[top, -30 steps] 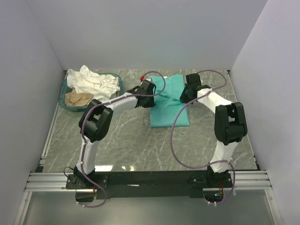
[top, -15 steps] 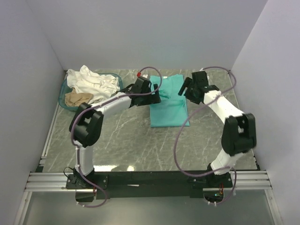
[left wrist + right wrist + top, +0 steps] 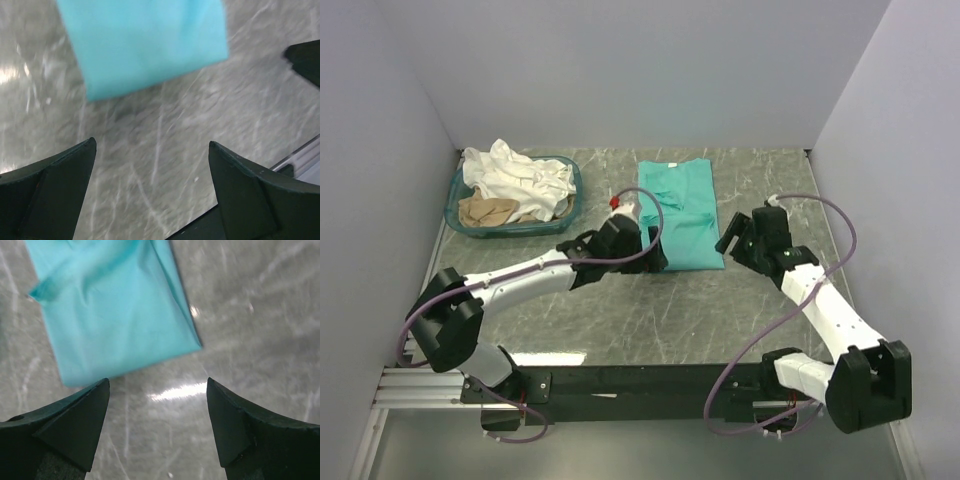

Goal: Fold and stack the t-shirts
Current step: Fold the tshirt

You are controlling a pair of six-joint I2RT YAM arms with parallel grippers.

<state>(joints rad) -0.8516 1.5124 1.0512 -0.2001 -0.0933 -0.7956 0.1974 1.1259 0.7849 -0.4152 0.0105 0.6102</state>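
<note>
My left gripper will next grab the teal-green t-shirt (image 3: 678, 212) by the outer corner of its near edge, so that the near end can fold over the strip.
The teal-green t-shirt (image 3: 678, 212) lies flat on the marble table, folded into a long narrow strip. Its near edge shows in the left wrist view (image 3: 145, 45) and its near corner in the right wrist view (image 3: 115, 315). My left gripper (image 3: 655, 260) hovers just off the strip's near left corner, open, with only bare table between its fingers (image 3: 152, 150). To the right of the strip's near end, my right gripper (image 3: 732, 240) is open and empty too (image 3: 157, 385). White t-shirts (image 3: 515, 175) and a beige one (image 3: 488, 210) are piled crumpled in the basket.
An oval teal basket (image 3: 572, 192) stands at the back left. Grey walls close in the table on the left, back and right. A metal rail (image 3: 620, 385) runs along the near edge by the arm bases. The right arm's black tip shows in the left wrist view (image 3: 306, 59).
Both grippers have opened, let go of the teal shirt and drawn back toward the near side. The shirt now lies flat as a narrow strip.
</note>
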